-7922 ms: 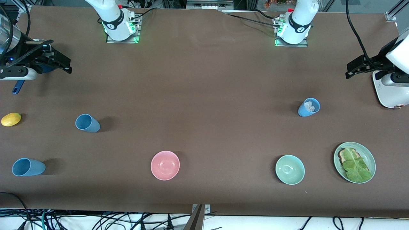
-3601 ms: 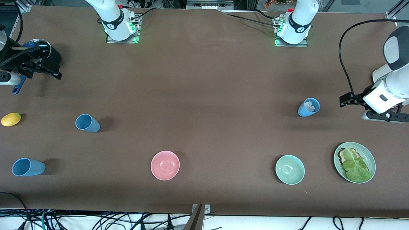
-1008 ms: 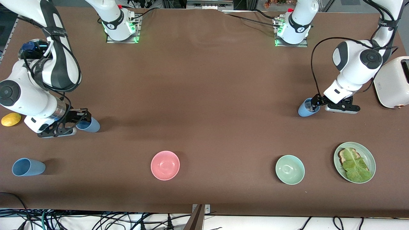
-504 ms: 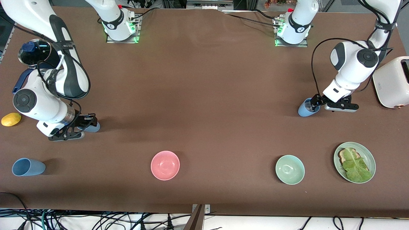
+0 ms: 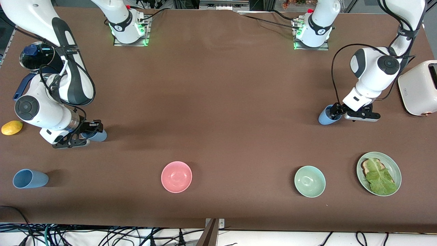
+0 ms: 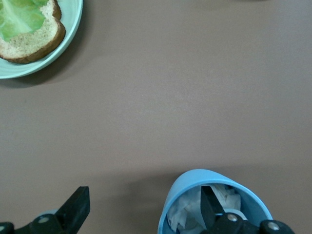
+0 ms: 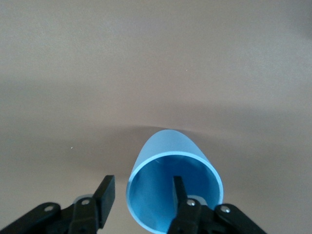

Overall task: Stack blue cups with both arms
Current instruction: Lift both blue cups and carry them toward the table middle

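The left gripper's fingers are around the blue cup's side (image 6: 166, 207), with one finger beside the crumpled white paper (image 6: 184, 212), so the left gripper should close on the cup's side.
Three blue cups stand on the brown table. My right gripper (image 5: 89, 131) is down at one blue cup (image 5: 99, 136) toward the right arm's end. In the right wrist view, this gripper (image 7: 142, 183) is open, one finger inside the empty cup (image 7: 165, 146) and one outside its wall. My left gripper (image 5: 336, 110) is at a second blue cup (image 5: 324, 118) toward the left arm's end. That cup (image 6: 195, 180) holds crumpled white paper, and the gripper (image 6: 145, 195) is wide open with one finger inside. The third blue cup (image 5: 29, 178) stands apart, nearer the front camera.
A pink bowl (image 5: 176, 176), a mint-green bowl (image 5: 309, 181) and a plate (image 5: 396, 167) with bread and lettuce sit nearer the camera. A lemon (image 5: 12, 127) and a dark-blue saucepan (image 5: 36, 56) lie at the right arm's end, a white toaster (image 5: 418, 87) at the left arm's end.
Both arms swung in from the table's ends and came down at their cups. Over the last second both grippers shifted only slightly; no cup has moved.
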Controlling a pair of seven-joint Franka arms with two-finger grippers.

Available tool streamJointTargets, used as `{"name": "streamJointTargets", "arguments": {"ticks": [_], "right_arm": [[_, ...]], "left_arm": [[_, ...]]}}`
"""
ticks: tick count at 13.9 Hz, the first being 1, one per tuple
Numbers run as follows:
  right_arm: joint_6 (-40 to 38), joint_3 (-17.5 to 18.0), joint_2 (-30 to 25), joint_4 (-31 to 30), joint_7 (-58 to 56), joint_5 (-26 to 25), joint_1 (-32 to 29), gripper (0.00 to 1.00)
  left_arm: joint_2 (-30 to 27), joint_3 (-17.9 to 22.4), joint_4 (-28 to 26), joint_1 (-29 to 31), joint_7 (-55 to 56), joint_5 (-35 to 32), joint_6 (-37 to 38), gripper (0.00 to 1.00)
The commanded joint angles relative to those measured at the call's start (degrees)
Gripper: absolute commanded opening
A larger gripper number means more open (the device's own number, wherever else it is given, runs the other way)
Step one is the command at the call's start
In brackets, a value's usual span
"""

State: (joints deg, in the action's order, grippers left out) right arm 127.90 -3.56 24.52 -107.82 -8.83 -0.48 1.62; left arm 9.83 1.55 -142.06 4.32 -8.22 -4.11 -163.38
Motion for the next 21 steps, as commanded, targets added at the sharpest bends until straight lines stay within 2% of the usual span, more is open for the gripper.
{"name": "streamJointTargets", "arguments": {"ticks": [1, 3, 4, 10, 13, 17, 21], "right_arm": [[1.21, 0.05, -0.7, -1.42, -1.1, 0.74, -0.3, 0.5], [1.21, 0.05, -0.61, -1.42, -1.1, 1.53, -0.3, 0.47], [1.29, 0.05, -0.52, -1.42, -1.1, 1.53, -0.3, 0.46], [1.73, 0.05, -0.17, -1.34, -1.1, 1.62, -0.3, 0.11], [1.65, 0.05, -0.08, -1.16, -1.1, 1.53, -0.3, 0.01], [0.68, 0.05, -0.78, -0.63, -1.19, 1.53, -0.3, 0.0], [-4.4, 0.05, -1.23, 2.6, -1.19, 1.53, -0.21, 0.0]], "left_arm": [[0.28, 0.03, -0.41, 0.34, -1.09, -1.08, -1.68, 0.69], [0.27, -0.05, -0.5, 0.34, -2.23, -1.69, -1.68, 0.15], [0.19, -0.05, -0.5, 0.34, -3.54, -1.69, -1.68, 0.0], [-0.16, -0.05, -0.24, 0.43, -6.46, -1.69, -1.24, 0.0], [-0.16, -0.05, -0.24, 0.43, -6.37, -1.69, -1.15, 0.0], [-0.25, -0.49, -0.15, -0.53, -3.92, -1.69, -0.98, 0.0], [-1.39, -5.84, 1.61, -1.33, 6.97, -1.61, 4.1, 0.0]]}}
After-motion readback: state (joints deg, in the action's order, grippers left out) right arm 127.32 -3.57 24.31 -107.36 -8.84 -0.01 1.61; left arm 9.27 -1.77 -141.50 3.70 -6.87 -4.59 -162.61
